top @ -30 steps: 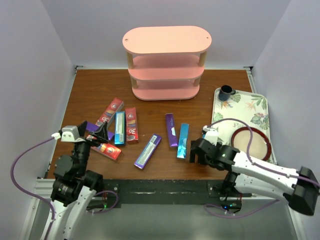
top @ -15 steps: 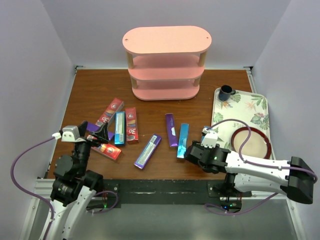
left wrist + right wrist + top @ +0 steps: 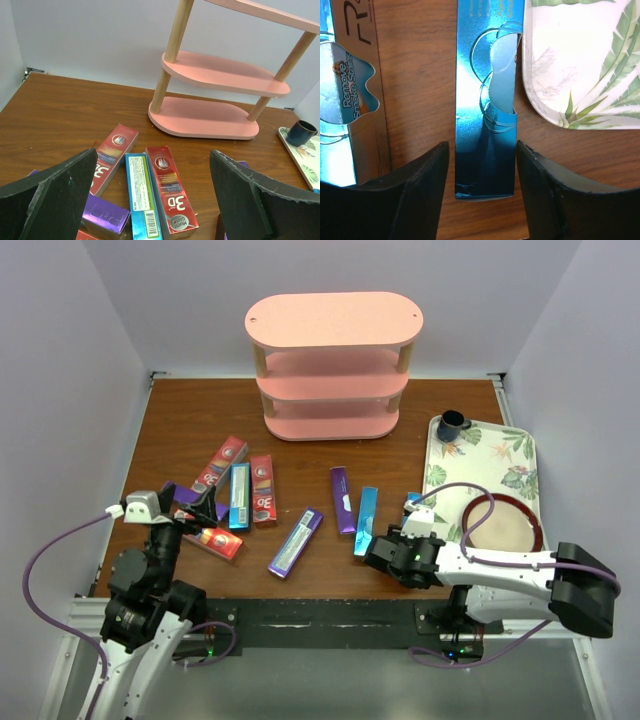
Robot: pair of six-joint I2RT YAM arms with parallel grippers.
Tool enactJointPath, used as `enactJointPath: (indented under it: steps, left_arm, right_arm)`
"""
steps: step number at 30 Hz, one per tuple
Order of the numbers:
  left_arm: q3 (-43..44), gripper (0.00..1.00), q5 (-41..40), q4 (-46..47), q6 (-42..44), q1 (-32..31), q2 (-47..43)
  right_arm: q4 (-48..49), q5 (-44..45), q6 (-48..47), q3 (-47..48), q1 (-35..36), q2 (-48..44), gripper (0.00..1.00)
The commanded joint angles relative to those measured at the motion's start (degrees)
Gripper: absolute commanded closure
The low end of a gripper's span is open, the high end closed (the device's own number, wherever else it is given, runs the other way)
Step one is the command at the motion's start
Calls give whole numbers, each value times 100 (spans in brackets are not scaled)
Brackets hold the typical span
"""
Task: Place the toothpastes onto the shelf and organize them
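Note:
The right gripper's fingers are open on both sides of the blue carton's near end, so the right gripper would come up empty and leave the carton lying if it lifted now.
The pink three-tier shelf [image 3: 330,320] [image 3: 210,117] stands at the back with nothing on its boards. Toothpastes lie on the brown table. At the left are red cartons [image 3: 221,462] [image 3: 263,490] [image 3: 170,195], a teal one [image 3: 240,495] and a purple one [image 3: 190,495]. In the middle are two purple cartons [image 3: 296,541] [image 3: 343,499] and a blue one [image 3: 367,520]. My right gripper [image 3: 403,537] [image 3: 482,170] straddles the near end of another blue carton [image 3: 485,115] beside the tray, with a thin gap on each side. My left gripper [image 3: 205,505] [image 3: 152,155] hangs wide open over the left cluster.
A floral tray [image 3: 480,455] [image 3: 580,60] lies at the right, touching distance from the straddled carton. It holds a dark mug [image 3: 452,424] [image 3: 302,132] and a red-rimmed round plate [image 3: 505,525]. Grey walls close in the table on three sides.
My right gripper has shifted left over the blue carton by the tray, and its jaws have narrowed around the carton's end. The left arm has not moved.

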Motion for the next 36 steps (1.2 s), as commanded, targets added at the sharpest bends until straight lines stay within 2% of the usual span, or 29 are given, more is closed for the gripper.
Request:
enactJointPath:
  steps: [1, 4, 7, 16, 22, 25, 26, 27, 29, 36]
  left_arm:
    - [204, 0, -73, 29, -80, -30, -823]
    - [213, 0, -90, 3, -80, -30, -823]
    - [239, 0, -99, -24, -80, -30, -823]
    - [248, 0, -82, -67, -71, -30, -814]
    - [248, 0, -64, -50, -71, -21, -823]
    - [248, 0, -64, -59, -80, -30, -823]
    - [248, 0, -64, -59, -71, -30, -814]
    - [248, 0, -64, -67, -71, -30, -814]
    - [239, 0, -64, -68, -71, -30, -823]
    - [204, 0, -55, 3, -53, -30, -814]
  right_arm:
    - [192, 688, 397, -40, 43, 72, 48]
    - [202, 671, 318, 30, 60, 108, 60]
    - [140, 697, 81, 187, 157, -23, 66]
    - [-202, 767, -1254, 697, 210, -1025, 70]
    - [174, 794, -2651, 1224, 44, -1676, 71]
    - [788, 102, -3573, 1392, -640, -1589, 71]
    - [973, -179, -3994, 1401, -1182, -1536, 71]
    - [1340, -713, -4181, 1384, -1449, -1414, 71]
    - [1624, -1051, -4576, 1410, -2036, -1203, 71]
    - [2835, -2035, -5359, 1884, -3006, 45, 74]
